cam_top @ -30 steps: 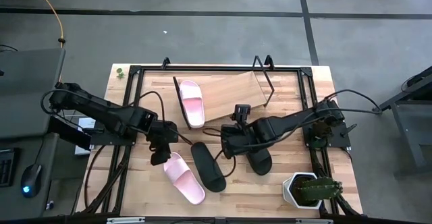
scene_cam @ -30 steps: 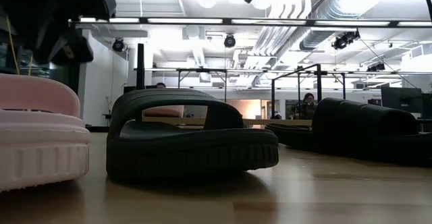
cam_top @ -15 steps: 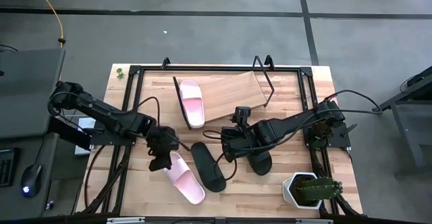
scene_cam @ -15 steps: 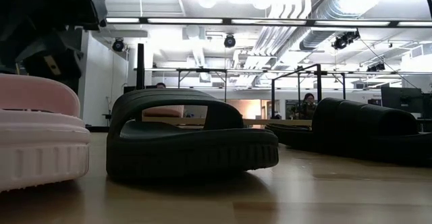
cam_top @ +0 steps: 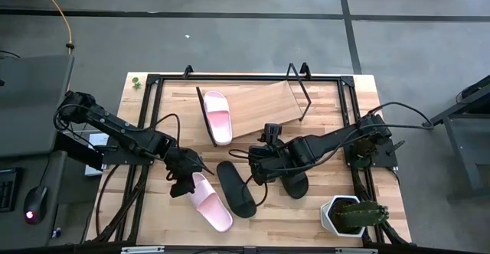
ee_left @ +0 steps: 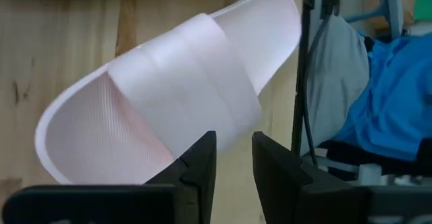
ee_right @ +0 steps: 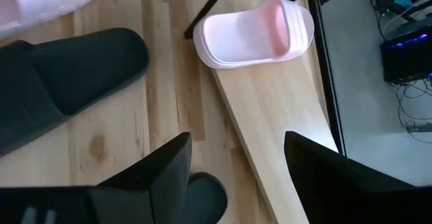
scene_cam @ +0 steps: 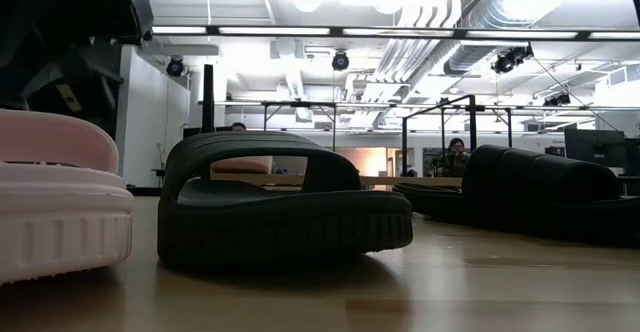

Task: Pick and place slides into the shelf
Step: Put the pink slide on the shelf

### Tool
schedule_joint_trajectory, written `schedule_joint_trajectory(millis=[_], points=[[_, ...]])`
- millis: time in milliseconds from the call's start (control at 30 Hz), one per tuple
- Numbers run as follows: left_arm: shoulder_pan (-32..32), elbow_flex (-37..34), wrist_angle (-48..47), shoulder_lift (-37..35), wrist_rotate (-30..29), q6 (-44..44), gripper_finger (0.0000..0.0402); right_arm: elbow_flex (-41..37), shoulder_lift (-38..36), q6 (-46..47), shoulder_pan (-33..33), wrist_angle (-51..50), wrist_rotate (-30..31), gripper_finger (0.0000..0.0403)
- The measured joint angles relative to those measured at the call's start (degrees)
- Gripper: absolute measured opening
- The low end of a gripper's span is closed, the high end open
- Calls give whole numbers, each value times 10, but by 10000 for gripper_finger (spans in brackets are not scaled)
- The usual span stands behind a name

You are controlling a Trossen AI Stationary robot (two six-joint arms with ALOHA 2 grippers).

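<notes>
I need to grab the pink slide by its strap's side edge [ee_left: 233,126] with my left gripper next. Then I can carry it to the wooden shelf.
Near the table's front left, a pale pink slide [cam_top: 208,200] lies sole down. My left gripper [ee_left: 234,158] stands at its far left end, slanting down and open by a narrow gap in which the strap's side edge [ee_left: 233,126] shows. A second pink slide [cam_top: 217,116] lies on the tilted wooden shelf [cam_top: 264,105]. Two black slides [cam_top: 235,189] [cam_top: 295,183] lie on the table. My right gripper [ee_right: 236,163] hangs open above the table between them, touching nothing. My left gripper comes at the pink slide slanting down from the table's left. One finger [ee_left: 202,160] stands on each side of the strap's side edge [ee_left: 236,133]. Whether the fingers touch it, I cannot tell. The slide lies flat on the table.
A potted cactus [cam_top: 348,214] stands at the front right corner. A black metal frame [cam_top: 153,78] runs around the tabletop, and the shelf's wire stand [cam_top: 300,86] rises at the back. Cables trail from both arms. Bare wood lies along the near edge.
My left gripper has sunk and gone toward the table's near edge, up to the pink slide's end, tipping as it went. Its finger gap looks the same. The slide has not moved.
</notes>
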Motion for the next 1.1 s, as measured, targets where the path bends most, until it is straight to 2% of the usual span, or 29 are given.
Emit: schedule_joint_trajectory(millis=[133,400,567,733,933,1100], points=[[0,0,1,18,-15,-15,108,0,0,-1,8,0,0,229],[0,0,21,70,-32,-20,206,0,0,3,22,2,1,229],[0,0,15,70,-55,-20,246,0,0,3,30,9,1,229],[0,0,15,69,-75,-16,259,0,0,5,33,16,5,229],[0,0,24,69,-42,-8,260,0,0,5,32,17,6,229],[0,0,68,81,-38,-5,260,0,0,5,32,28,6,229]])
